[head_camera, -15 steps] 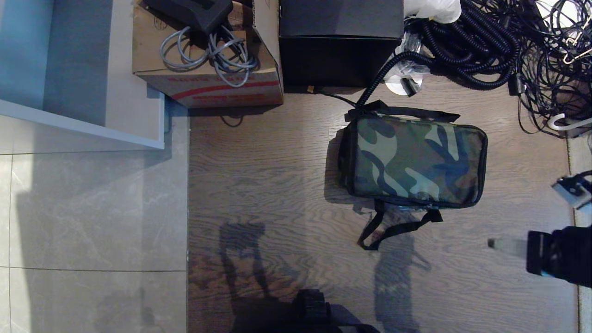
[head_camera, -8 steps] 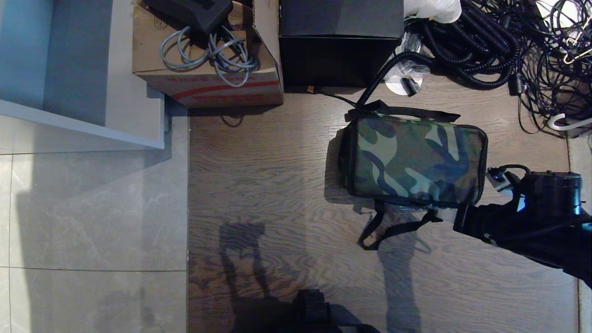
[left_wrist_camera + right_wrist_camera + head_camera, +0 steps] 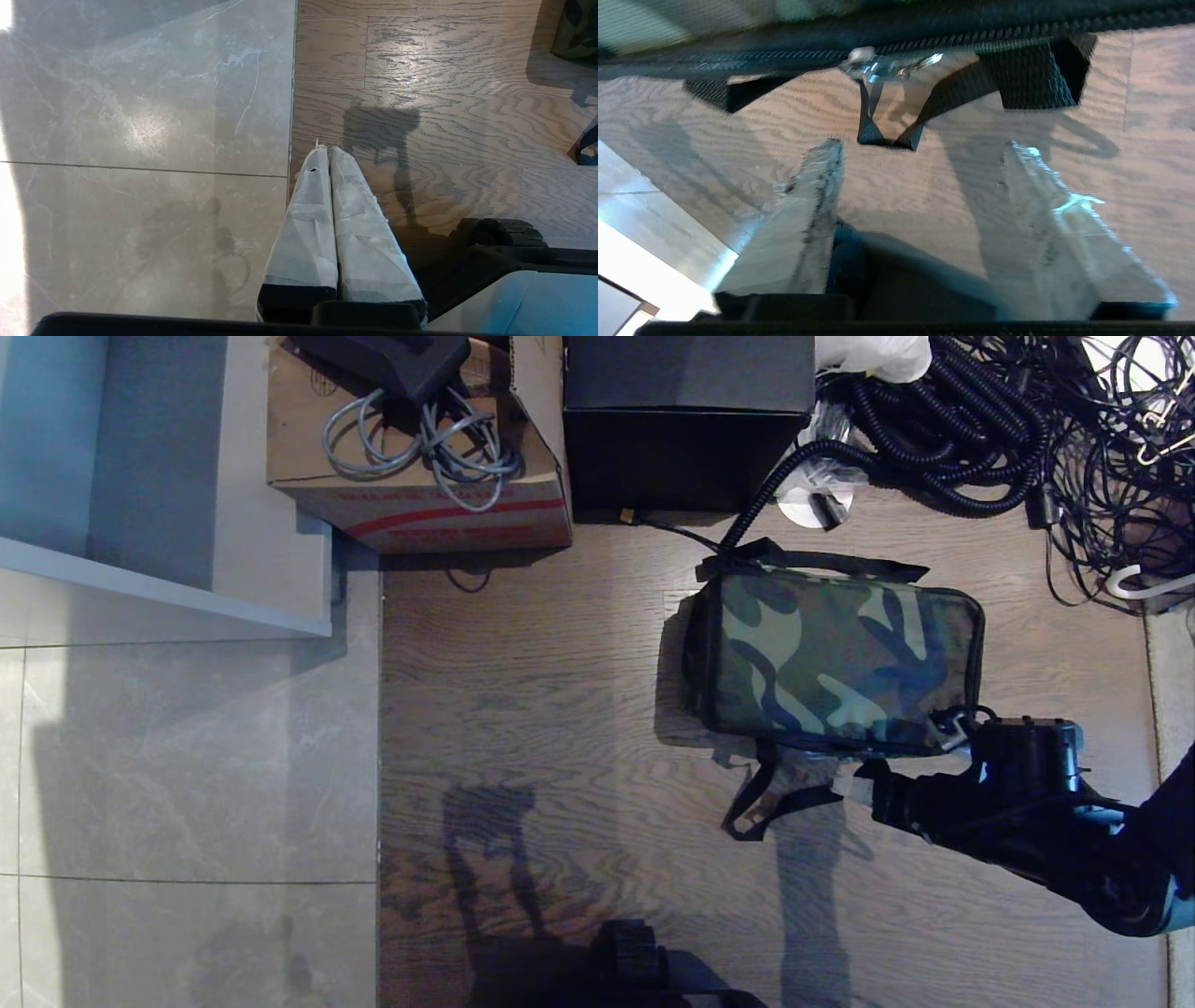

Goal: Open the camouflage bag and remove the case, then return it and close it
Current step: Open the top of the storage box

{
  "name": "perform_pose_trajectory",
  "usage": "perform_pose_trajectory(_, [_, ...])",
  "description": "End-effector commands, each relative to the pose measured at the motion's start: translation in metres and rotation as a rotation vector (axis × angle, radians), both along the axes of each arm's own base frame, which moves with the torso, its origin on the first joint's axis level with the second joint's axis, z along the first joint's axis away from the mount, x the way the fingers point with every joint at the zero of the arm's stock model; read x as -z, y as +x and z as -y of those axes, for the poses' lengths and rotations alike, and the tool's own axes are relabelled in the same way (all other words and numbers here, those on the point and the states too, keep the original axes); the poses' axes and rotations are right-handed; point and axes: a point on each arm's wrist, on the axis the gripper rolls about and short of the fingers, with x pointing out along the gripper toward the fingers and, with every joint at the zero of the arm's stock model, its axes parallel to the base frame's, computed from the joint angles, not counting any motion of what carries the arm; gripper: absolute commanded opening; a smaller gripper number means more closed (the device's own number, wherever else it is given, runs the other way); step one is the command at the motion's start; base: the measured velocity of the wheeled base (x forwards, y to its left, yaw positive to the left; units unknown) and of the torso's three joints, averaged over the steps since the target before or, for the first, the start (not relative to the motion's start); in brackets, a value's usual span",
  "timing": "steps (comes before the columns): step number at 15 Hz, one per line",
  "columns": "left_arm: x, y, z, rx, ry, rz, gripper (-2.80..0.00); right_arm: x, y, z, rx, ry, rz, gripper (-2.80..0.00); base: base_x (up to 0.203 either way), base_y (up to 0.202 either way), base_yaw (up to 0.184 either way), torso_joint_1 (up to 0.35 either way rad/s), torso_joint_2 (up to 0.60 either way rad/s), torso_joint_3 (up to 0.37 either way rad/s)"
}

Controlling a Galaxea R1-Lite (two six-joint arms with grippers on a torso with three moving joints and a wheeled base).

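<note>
The shiny zip pull point(image 3: 887, 65) hangs at the edge of the bag, beyond both fingers. It isn't time to close on the zip pull yet: my right gripper needs to move about 4 cm toward the bag's edge and about 1 cm up first.
The camouflage bag point(image 3: 840, 658) lies flat and closed on the wooden floor, its black strap point(image 3: 775, 803) looping out from the near edge. The bag is in plain view. My right gripper point(image 3: 857, 786) hovers low just off that near edge, close to the bag's right corner. In the right wrist view the right gripper point(image 3: 923, 145) is open with only floor between its fingers. Ahead of it are the bag's zip line, a shiny zip pull point(image 3: 887, 65) and a small strap loop point(image 3: 887, 137). My left gripper point(image 3: 325, 151) is shut and empty above the seam between tile and wood.
Along the far side stand a cardboard box point(image 3: 420, 513) with grey cables, a black cube box point(image 3: 686, 425) and a heap of coiled black cables point(image 3: 980, 429). A pale board point(image 3: 159, 476) lies at the far left. Grey tile point(image 3: 187, 784) covers the left floor.
My right arm has swung in from the right edge to the bag's near edge, and its fingers have opened. The bag has not moved.
</note>
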Motion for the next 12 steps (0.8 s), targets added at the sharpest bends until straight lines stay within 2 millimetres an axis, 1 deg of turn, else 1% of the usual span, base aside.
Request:
perform_pose_trajectory(1, [0.000, 0.000, 0.000, 0.000, -0.001, -0.001, -2.80, 0.010, 0.007, -0.001, -0.001, 0.006, 0.008, 0.00, 0.000, 0.000, 0.000, 0.000, 0.00, 0.000])
perform_pose_trajectory(4, [0.000, 0.000, 0.000, 0.000, -0.002, -0.001, -2.80, 0.012, 0.016, -0.007, 0.012, 0.059, 0.063, 0.00, 0.000, 0.000, 0.000, 0.000, 0.00, 0.000])
perform_pose_trajectory(8, [0.000, 0.000, 0.000, 0.000, -0.001, -0.001, -2.80, 0.013, 0.025, -0.008, 0.022, 0.086, 0.136, 0.00, 0.000, 0.000, 0.000, 0.000, 0.00, 0.000])
perform_pose_trajectory(12, [0.000, 0.000, 0.000, 0.000, -0.001, -0.001, -2.80, 0.012, 0.027, -0.008, 0.027, 0.077, 0.181, 0.00, 0.000, 0.000, 0.000, 0.000, 0.00, 0.000])
